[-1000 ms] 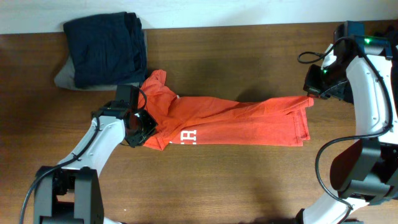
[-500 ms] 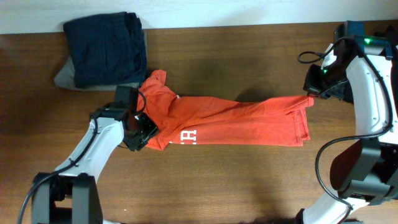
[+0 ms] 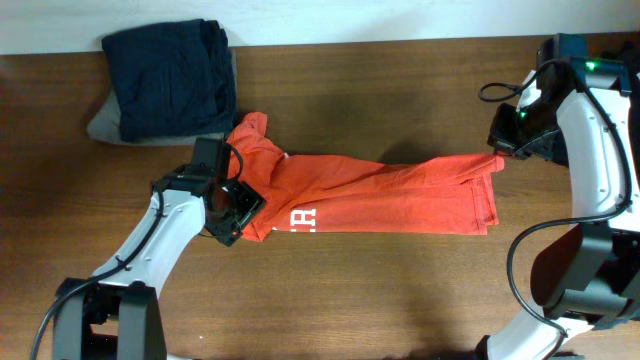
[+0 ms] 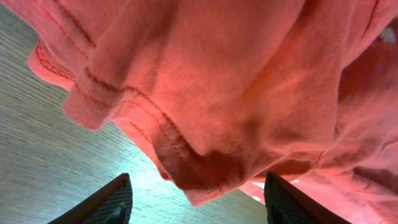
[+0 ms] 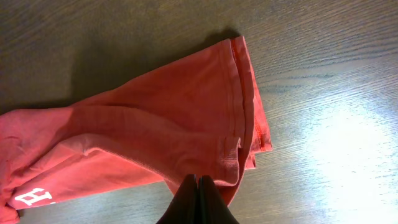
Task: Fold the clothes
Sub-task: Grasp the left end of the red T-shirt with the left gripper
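My left gripper will stretch and spread the T-shirt for folding. For that, it will next grab the T-shirt's bunched sleeve [image 4: 200, 189], at the end of the T-shirt opposite my right gripper.
The orange-red T-shirt [image 3: 390, 195] lies folded lengthwise across the table, its white lettering [image 3: 303, 218] near the front edge. My left gripper [image 3: 238, 208] stands open at the shirt's left end. In the left wrist view a bunched sleeve of the shirt [image 4: 236, 81] hangs loose between the two spread fingers [image 4: 115, 202], and neither finger touches it. My right gripper [image 3: 503, 148] is at the shirt's far right corner. In the right wrist view its fingers [image 5: 199, 186] are pressed together on the hem [image 5: 233, 158], which is lifted slightly off the wood.
A stack of folded navy clothes [image 3: 170, 80] rests on a grey garment [image 3: 100, 125] at the back left, just behind the shirt's left end. The table's back edge runs along the top of the overhead view.
My left gripper is still open and has not yet gripped the shirt's left end, and it has shifted slightly right and forward. The right gripper has not moved.
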Robot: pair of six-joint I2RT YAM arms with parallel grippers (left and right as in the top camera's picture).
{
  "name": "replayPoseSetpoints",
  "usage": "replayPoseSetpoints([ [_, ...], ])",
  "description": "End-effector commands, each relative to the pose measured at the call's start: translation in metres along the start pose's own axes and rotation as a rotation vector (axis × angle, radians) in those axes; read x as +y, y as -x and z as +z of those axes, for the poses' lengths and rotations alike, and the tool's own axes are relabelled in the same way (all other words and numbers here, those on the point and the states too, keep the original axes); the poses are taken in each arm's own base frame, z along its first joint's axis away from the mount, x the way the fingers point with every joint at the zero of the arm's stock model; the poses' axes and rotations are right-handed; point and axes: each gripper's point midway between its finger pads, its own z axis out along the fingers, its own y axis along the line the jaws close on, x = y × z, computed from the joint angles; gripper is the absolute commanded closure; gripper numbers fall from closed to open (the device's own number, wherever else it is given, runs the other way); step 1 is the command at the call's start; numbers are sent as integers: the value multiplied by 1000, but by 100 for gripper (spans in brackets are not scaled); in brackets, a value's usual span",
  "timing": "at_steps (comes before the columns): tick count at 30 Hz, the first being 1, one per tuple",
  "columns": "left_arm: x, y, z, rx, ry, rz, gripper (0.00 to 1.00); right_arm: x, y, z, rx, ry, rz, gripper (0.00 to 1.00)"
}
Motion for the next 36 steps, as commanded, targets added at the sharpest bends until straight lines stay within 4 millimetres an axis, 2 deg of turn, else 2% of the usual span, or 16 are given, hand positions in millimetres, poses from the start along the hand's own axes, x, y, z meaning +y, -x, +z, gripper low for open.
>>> replayPoseSetpoints([
  [1,-7,5,-5,-30,-20,-15,32,0,0,-7,-18,9,8,96],
  [8,-6,7,-4,-40,-16,-16,32,0,0,-7,-18,9,8,96],
  [18,-2,5,15,-13,22,-63,33,0,0,-7,-18,9,8,96],
  [23,-6,9,17,-26,6,-72,33,0,1,-7,-18,8,8,96],
  [25,-5,12,17,-43,12,-71,38,0,1,-7,-19,8,8,96],
  [32,-4,12,16,-45,18,-69,72,0,1,-7,-19,9,8,96],
  [36,-6,9,16,-26,6,-33,98,0,1,-7,-21,10,8,96],
])
